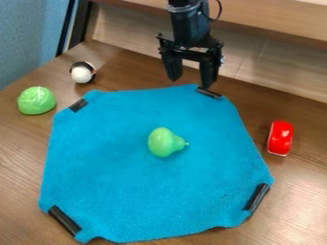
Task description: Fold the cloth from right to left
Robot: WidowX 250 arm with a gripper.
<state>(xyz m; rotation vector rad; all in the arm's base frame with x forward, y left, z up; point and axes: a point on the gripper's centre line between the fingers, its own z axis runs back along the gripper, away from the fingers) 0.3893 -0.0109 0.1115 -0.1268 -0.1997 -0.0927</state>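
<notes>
My gripper takes hold of the blue cloth by its black-strip corner nearest the red object next, to fold the cloth (147,191) across itself.
A blue cloth (147,191) lies spread flat on the brown table, with a black strip at each of its corners. On the cloth, near its middle, rests a green pear-shaped toy (165,142). My gripper (191,80) is open above the cloth's top edge, a little left of the black strip at the upper right corner. Nothing is between its two fingers.
On the table (19,158), a green lettuce-like toy (36,100) and a black-and-white ball (82,72) stand to the upper left of the cloth. A red object (280,138) is at the right. A wooden panel (268,62) runs along the back.
</notes>
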